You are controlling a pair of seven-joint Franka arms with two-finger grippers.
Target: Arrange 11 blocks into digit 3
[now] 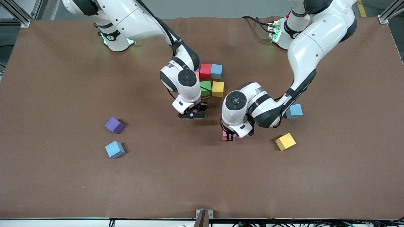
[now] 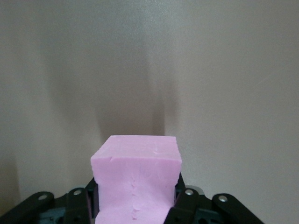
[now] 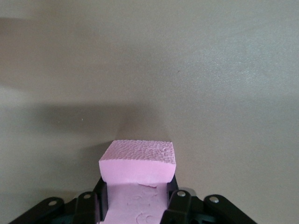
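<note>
I can open my right gripper now, and the pink block would stay where it is. The pink block's lower edge (image 3: 142,141) meets its shadow on the tabletop.
My left gripper (image 1: 229,136) is shut on a pink block (image 1: 225,135), low over the bare table between the cluster and a loose yellow block (image 1: 285,141). In the left wrist view the pink block (image 2: 135,172) fills the jaws of the left gripper (image 2: 135,198). My right gripper (image 1: 191,114) is shut on another pink block (image 3: 138,164), low over the table beside the cluster, at the side nearer the front camera. The cluster shows red (image 1: 205,71), light blue (image 1: 216,71), green (image 1: 205,88) and yellow (image 1: 217,89) blocks touching; the right arm hides the rest of it.
Loose blocks lie apart: purple (image 1: 114,125) and light blue (image 1: 114,149) toward the right arm's end, another light blue (image 1: 294,111) under the left arm's forearm. The brown table mat (image 1: 63,94) spreads wide around them.
</note>
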